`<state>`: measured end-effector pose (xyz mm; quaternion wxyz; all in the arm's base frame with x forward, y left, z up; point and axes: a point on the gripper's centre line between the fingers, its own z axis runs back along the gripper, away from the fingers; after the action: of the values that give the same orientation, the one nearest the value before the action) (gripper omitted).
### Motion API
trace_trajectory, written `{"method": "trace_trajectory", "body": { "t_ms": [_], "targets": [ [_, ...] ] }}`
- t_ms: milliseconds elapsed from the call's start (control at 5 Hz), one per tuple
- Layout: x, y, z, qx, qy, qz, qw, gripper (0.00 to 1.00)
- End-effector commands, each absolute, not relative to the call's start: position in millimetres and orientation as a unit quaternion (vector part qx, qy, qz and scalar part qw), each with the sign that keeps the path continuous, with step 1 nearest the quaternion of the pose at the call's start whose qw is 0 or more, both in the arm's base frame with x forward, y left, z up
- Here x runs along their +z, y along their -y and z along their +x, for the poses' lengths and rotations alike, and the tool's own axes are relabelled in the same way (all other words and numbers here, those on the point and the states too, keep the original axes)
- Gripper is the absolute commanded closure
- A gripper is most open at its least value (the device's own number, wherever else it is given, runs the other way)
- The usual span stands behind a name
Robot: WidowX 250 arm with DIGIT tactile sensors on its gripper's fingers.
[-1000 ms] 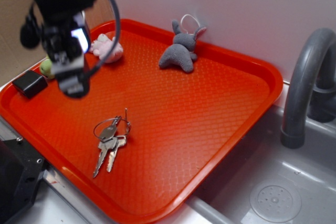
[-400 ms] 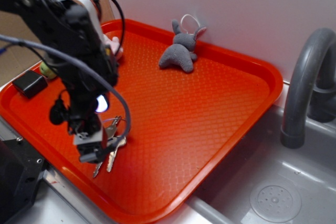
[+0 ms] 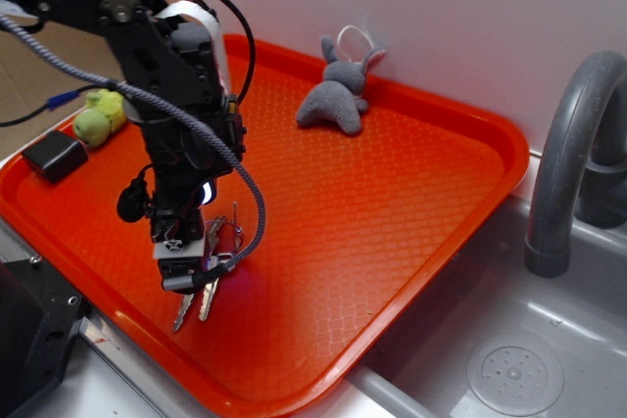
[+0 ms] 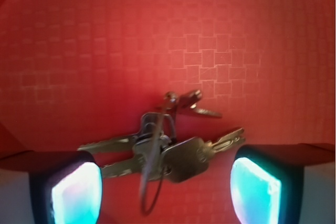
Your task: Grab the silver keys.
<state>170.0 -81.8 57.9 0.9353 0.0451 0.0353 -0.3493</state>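
Note:
I should grab the silver keys by their heads beside the wire ring to pick them up, so the blades stay free.
The silver keys (image 3: 209, 293) lie on the red tray (image 3: 392, 193) near its front left edge, their blades pointing toward the rim. My gripper (image 3: 188, 269) hangs straight down over them, low to the tray, and covers the ring end. In the wrist view the silver keys (image 4: 173, 153) and their wire ring lie between my two fingertips (image 4: 76, 192), which stand wide apart on either side without touching them. My gripper (image 4: 165, 190) is open.
A grey plush (image 3: 338, 95) sits at the tray's back edge by the wall. A green plush (image 3: 96, 116) and a black box (image 3: 56, 156) are at the left end. A grey faucet (image 3: 568, 154) and sink (image 3: 509, 359) lie to the right.
My arm came down from the upper left of the tray onto the keys and now straddles them, lower than before. The keys have not moved.

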Motion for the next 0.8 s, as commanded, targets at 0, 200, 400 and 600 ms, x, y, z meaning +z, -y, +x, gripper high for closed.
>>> {"method": "trace_trajectory", "body": {
  "t_ms": [0, 200, 400, 600],
  "targets": [
    [52.6, 80.3, 170.1, -0.325, -0.032, 0.043, 0.944, 1.0],
    [47.5, 81.3, 171.9, -0.328, -0.041, 0.041, 0.943, 1.0],
    [49.6, 79.6, 170.5, -0.326, -0.028, 0.024, 0.945, 1.0],
    [99.4, 74.3, 162.8, -0.31, 0.036, 0.005, 0.95, 1.0]
  ]
}}
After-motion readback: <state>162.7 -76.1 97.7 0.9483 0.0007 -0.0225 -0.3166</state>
